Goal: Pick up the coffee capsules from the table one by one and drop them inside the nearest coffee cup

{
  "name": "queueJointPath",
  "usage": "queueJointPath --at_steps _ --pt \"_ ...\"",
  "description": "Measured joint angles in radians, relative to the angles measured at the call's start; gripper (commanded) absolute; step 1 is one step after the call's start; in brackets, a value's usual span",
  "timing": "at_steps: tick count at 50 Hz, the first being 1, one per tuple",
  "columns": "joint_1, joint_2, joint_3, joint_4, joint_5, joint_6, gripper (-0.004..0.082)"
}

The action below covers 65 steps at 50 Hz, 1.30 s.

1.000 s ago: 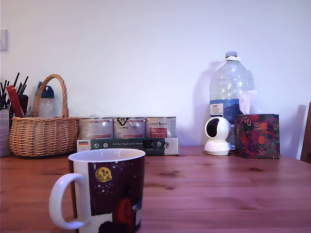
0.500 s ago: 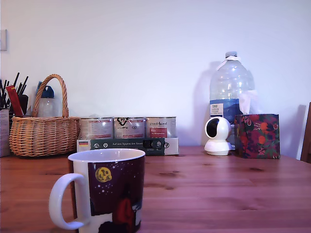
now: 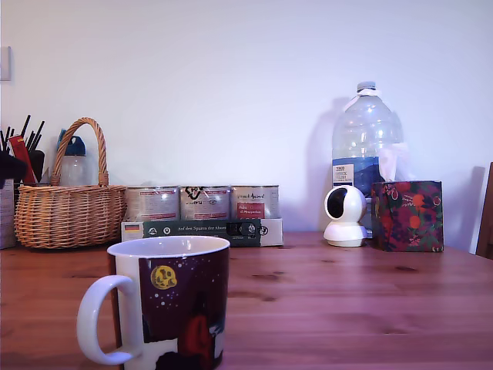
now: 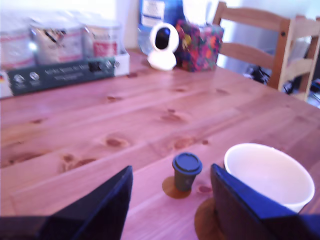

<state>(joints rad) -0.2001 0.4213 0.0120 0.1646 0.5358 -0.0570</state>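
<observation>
My gripper needs to grab the coffee capsule's tapered body (image 4: 184, 181) next, so that it can drop the capsule inside the white coffee cup (image 4: 268, 175).
In the wrist view my gripper (image 4: 171, 172) is open, its two dark fingers (image 4: 107, 205) spread low over the wooden table (image 4: 150, 115). A small coffee capsule (image 4: 186, 171) stands upright on the table just beyond the gap, apart from both fingers. It has an olive tapered body and a dark flanged top. Close beside it stands the white coffee cup (image 4: 267, 172), seen from above, with nothing showing inside. In the exterior view the same cup (image 3: 169, 301) has a maroon print and a yellow moon, and no capsule shows. A dark shape (image 3: 6, 166) at that view's left edge may be my arm.
A tray of silver tins (image 3: 202, 210), a wicker basket (image 3: 69, 212), a white camera (image 3: 344, 216), a water bottle (image 3: 367, 146) and a patterned tissue box (image 3: 407, 216) line the back of the table. A wooden chair (image 4: 260, 45) stands at the table's side.
A dark shape has come into the exterior view at its left edge, in front of the items beside the basket. The mug and the other things have not moved.
</observation>
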Motion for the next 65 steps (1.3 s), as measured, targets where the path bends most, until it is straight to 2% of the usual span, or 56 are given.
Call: queueJointPath --at_steps 16,23,32,42,52,65 --pt "-0.017 0.261 0.000 0.211 0.007 0.043 0.0449" --pt "-0.017 0.391 0.000 0.318 0.020 0.119 0.0447" --pt "-0.022 0.539 0.000 0.437 0.055 0.240 0.0447" --pt "-0.044 0.689 0.003 0.500 0.064 0.327 0.0447" --pt "-0.055 0.818 0.044 0.557 0.065 0.370 0.0448" --pt "-0.055 0.980 0.136 0.562 0.064 0.375 0.0503"
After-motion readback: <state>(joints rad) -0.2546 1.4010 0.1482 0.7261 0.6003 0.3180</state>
